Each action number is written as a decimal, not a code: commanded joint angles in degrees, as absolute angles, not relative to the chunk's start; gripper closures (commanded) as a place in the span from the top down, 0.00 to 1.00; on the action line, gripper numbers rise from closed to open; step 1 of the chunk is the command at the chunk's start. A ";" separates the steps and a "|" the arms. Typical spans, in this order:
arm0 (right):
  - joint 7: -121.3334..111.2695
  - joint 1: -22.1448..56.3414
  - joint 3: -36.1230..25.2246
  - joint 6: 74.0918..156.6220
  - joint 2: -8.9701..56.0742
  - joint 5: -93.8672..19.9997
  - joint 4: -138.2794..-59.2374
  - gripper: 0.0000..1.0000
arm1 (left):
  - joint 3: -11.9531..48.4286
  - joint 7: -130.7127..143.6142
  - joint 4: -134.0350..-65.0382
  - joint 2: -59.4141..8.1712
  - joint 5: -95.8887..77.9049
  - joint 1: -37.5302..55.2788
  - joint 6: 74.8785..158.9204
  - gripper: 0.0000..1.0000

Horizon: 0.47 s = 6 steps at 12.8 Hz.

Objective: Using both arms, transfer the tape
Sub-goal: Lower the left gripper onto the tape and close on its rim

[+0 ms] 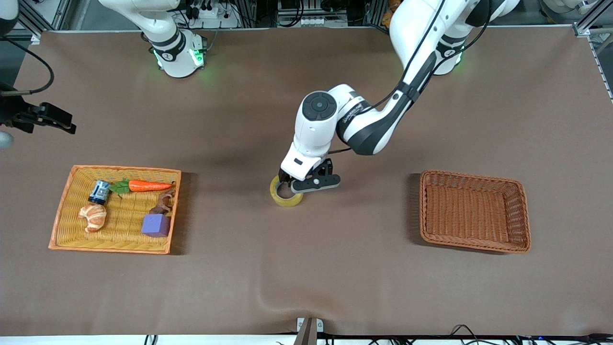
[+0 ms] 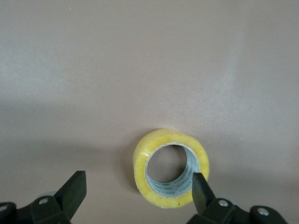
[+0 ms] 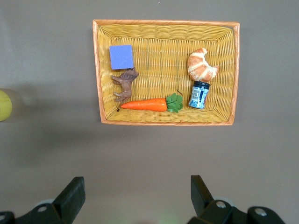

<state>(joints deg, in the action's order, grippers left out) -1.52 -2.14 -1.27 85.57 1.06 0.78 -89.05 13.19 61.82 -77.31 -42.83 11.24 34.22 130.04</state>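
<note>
The tape needs to be transferred into the wicker basket, so my left gripper should next take hold of the tape's yellow ring side (image 2: 198, 158).
The tape (image 1: 286, 198), a translucent yellow ring with a whitish, pale blue printed core, lies flat on the brown table near its middle. My left gripper (image 1: 293, 184) is in the air above the tape and open wide. In the left wrist view the tape (image 2: 154, 191) appears between the fingers of the left gripper (image 2: 138, 189), close to one fingertip (image 2: 198, 186) and apart from the other. My right gripper (image 1: 67, 125) waits in the air at the right arm's end, open and empty. In the right wrist view the right gripper (image 3: 135, 191) shows above bare table, with the tape (image 3: 3, 105) at the picture's edge.
A yellow-orange basket (image 1: 60, 211) at the right arm's end holds a carrot (image 1: 148, 186), a croissant (image 1: 93, 215), a purple cube (image 1: 155, 225), a small can (image 1: 99, 191) and a brown toy animal (image 1: 163, 203). A brown wicker basket (image 1: 524, 211) stands at the left arm's end.
</note>
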 commanded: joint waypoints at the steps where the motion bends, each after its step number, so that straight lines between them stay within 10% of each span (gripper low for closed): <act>1: -2.37 -2.37 -1.32 84.81 0.09 -0.27 -88.77 1.00 | 12.66 63.19 -75.50 -46.22 12.83 35.59 130.96 1.00; 6: -2.37 -2.64 -1.14 85.08 0.09 0.44 -87.89 1.00 | 12.57 65.47 -75.50 -50.26 13.01 36.91 135.96 0.82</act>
<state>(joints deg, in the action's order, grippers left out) -1.64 -2.07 -1.33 85.52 0.89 0.70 -87.89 13.13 62.40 -77.11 -48.12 11.27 35.53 134.73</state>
